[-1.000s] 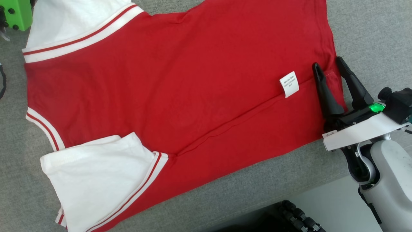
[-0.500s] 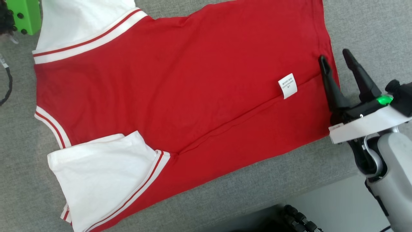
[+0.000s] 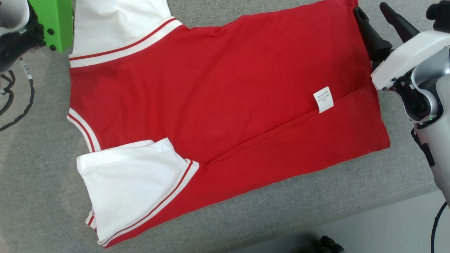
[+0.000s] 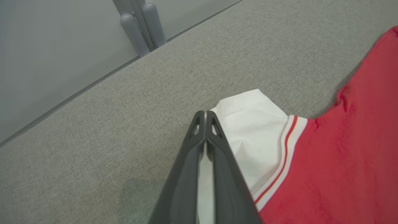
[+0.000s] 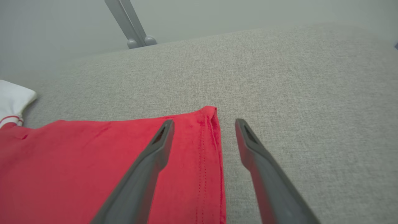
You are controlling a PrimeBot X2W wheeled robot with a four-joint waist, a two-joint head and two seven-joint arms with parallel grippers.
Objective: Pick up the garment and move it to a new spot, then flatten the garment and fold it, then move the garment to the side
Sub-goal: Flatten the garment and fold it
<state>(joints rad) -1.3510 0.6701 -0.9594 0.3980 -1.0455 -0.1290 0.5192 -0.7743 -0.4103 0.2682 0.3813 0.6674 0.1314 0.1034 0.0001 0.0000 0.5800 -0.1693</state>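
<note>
I will fold the red T-shirt (image 5: 112, 156) next, and for that my right gripper will grab it by its stitched hem (image 5: 210, 149).
The garment (image 3: 225, 91) is a red T-shirt with white sleeves and a white label, lying flat on the grey surface. My left gripper (image 4: 205, 114) is shut on the edge of the far white sleeve (image 4: 252, 124), and white cloth shows between its fingers. Its green wrist block (image 3: 56, 24) sits at the head view's top left. My right gripper (image 3: 372, 10) is open at the garment's far right corner. In the right wrist view the right gripper (image 5: 204, 123) straddles the stitched red hem (image 5: 211, 140), one finger over the cloth and one over the bare surface.
The grey fabric-covered table (image 3: 316, 207) ends at a front edge at the lower right, with pale floor (image 3: 379, 228) beyond. Black cables (image 3: 17, 105) lie at the left. Grey metal legs (image 4: 140, 28) stand past the far edge.
The head camera has shifted, so the shirt sits lower and further right. My right gripper has moved up along the hem to the far corner, still open. My left gripper has closed.
</note>
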